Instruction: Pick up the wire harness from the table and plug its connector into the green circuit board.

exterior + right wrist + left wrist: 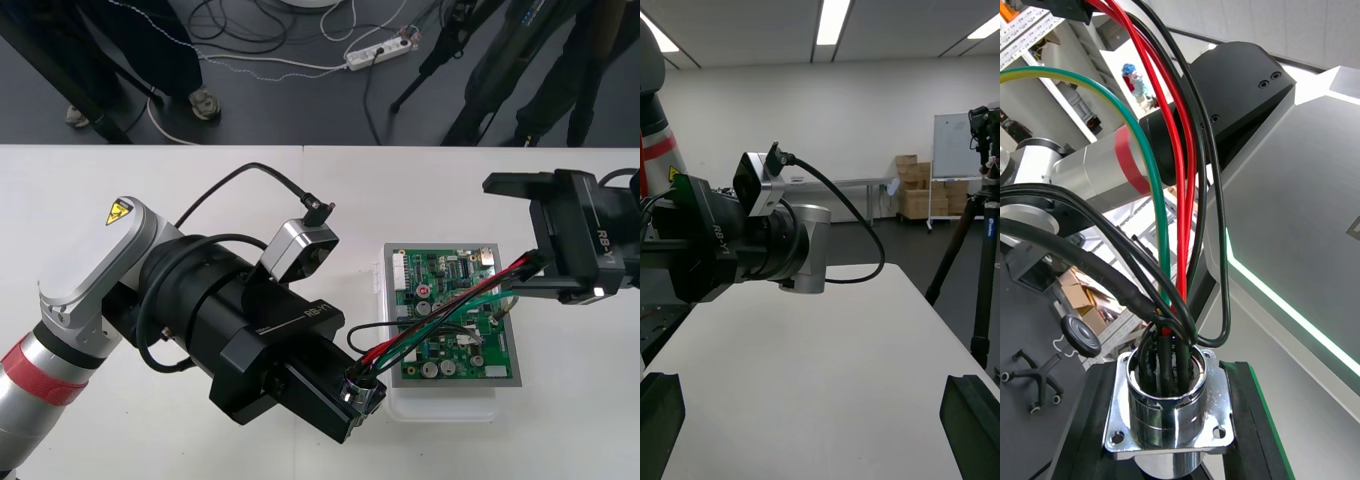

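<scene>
The red and black wires hang loose over the board (440, 275), so the robot's right gripper should grab the harness by its black plug end (534, 263) next.
The green circuit board (440, 275) sits on its white base (440, 405) at the table's right middle. My left gripper (365, 392) is at the board's near left corner, shut on the harness's round metal socket (1165, 412). Red, black and green wires (440, 318) rise from the socket and cross above the board. The black plug end (535, 263) hangs close to one finger of my right gripper (505, 237), at the board's right edge. The right gripper (816, 427) stands open with its fingers (970, 420) far apart; whether the plug touches one I cannot tell.
My left arm (120, 290) lies across the left half of the table with its camera cable (250, 175) looping above it. The table's far edge (300, 147) runs behind the board. Tripod legs and a power strip stand on the floor beyond.
</scene>
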